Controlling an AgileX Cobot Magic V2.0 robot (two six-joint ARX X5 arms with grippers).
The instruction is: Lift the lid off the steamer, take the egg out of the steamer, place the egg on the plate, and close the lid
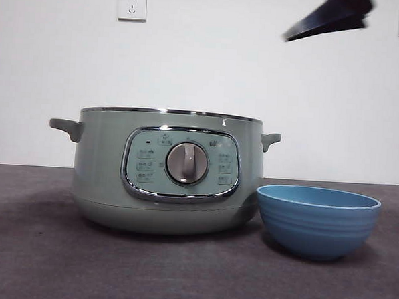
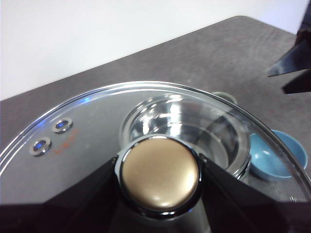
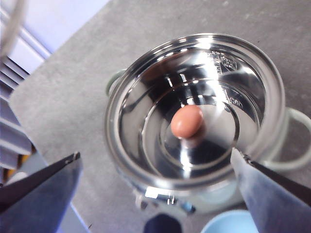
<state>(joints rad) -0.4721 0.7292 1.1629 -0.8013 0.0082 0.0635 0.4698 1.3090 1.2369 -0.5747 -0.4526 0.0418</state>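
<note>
The brown egg has to go into the blue bowl (image 3: 231,223), so my right gripper next needs to grab the egg by its rounded shell (image 3: 187,121).
The sage-green steamer (image 1: 168,171) stands open on the table, with no lid on it in the front view. A brown egg (image 3: 187,121) lies on the shiny floor of its inner pot (image 3: 121,97). My left gripper (image 2: 159,179) is shut on the round knob (image 2: 159,174) of the clear glass lid (image 2: 97,116) and holds it above the steamer (image 2: 184,126), out of the front view. My right gripper (image 3: 155,153) is open and empty, high above the open pot, and shows as a black tip (image 1: 327,19). The blue bowl (image 1: 317,219) stands empty beside the steamer.
The bowl also shows in the left wrist view (image 2: 279,155) and the right wrist view (image 3: 228,223). The dark grey table (image 1: 46,262) ends at a white wall with two sockets (image 1: 132,5). The right arm's dark tip shows in the left wrist view (image 2: 296,63).
</note>
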